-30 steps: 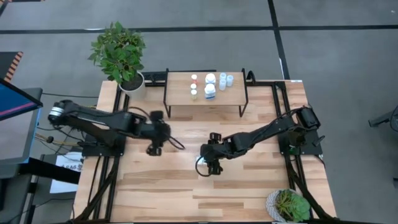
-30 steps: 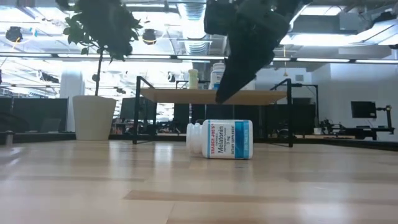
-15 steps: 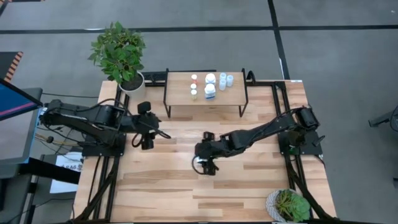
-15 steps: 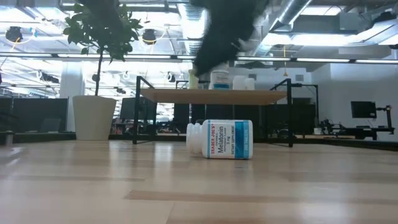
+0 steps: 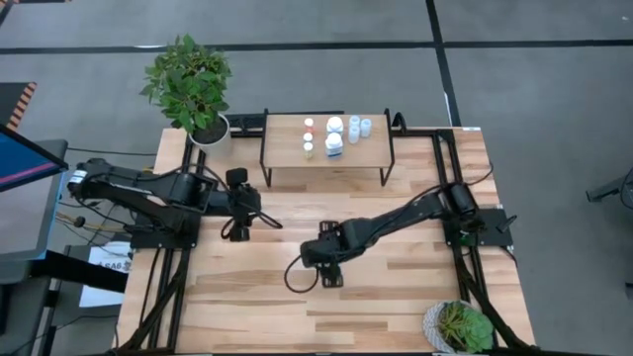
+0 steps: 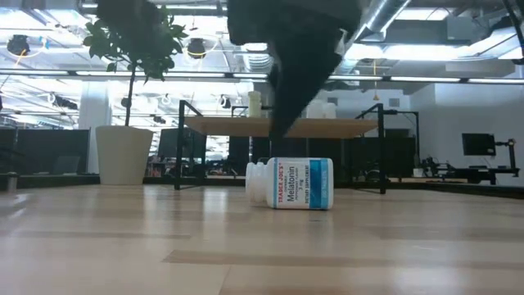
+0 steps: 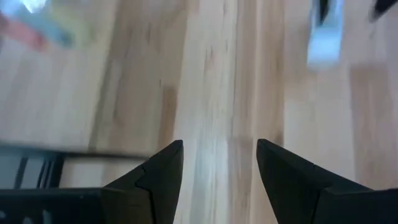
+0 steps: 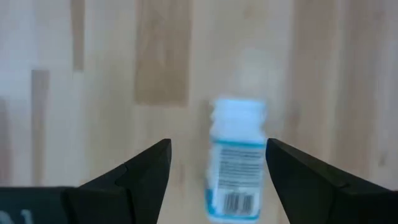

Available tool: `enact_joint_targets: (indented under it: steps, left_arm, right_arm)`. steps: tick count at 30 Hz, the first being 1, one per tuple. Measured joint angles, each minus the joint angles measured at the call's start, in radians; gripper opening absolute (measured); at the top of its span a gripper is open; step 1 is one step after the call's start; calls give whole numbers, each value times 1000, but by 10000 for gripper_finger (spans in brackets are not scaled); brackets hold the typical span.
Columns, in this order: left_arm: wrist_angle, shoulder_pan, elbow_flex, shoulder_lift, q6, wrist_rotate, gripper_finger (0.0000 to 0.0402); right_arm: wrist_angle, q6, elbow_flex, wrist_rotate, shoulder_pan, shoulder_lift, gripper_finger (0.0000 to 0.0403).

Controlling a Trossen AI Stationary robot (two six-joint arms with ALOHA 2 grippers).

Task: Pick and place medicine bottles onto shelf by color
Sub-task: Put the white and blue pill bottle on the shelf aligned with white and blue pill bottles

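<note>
The right gripper grabs the white bottle by its labelled body next, to stand it on the shelf with the others.
A white medicine bottle with a blue-and-white label lies on its side on the wooden table, near the middle. My right gripper hangs open above it, pointing steeply down. Its fingers stand on either side of the bottle without touching. In the high view this gripper covers the bottle. The shelf stands at the table's far edge and carries several small bottles. My left gripper is open and holds nothing, over bare table left of centre.
A potted plant in a white pot stands at the far left corner beside the shelf. A second plant sits at the near right corner. The shelf's black legs rise behind the lying bottle. Bare planks lie toward the near edge.
My right gripper has gone toward the table's left and near edges and tipped more steeply down, coming over the lying bottle. My left gripper has drawn back toward the table's left edge and risen a little. The bottle has stayed where it was.
</note>
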Motion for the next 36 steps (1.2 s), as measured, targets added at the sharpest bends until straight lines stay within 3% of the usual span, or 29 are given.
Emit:
enact_joint_targets:
  steps: [15, 23, 36]
  left_arm:
    - [12, -4, -3, 87, 13, 13, 192]
    - [3, -4, -3, 87, 13, 27, 192]
    - [3, -4, -3, 87, 13, 27, 192]
  right_arm:
    - [-18, -22, -1, 18, -8, 49, 286]
    - [-9, -30, -2, -55, -32, 67, 286]
    - [34, -22, -3, -49, -31, 143, 286]
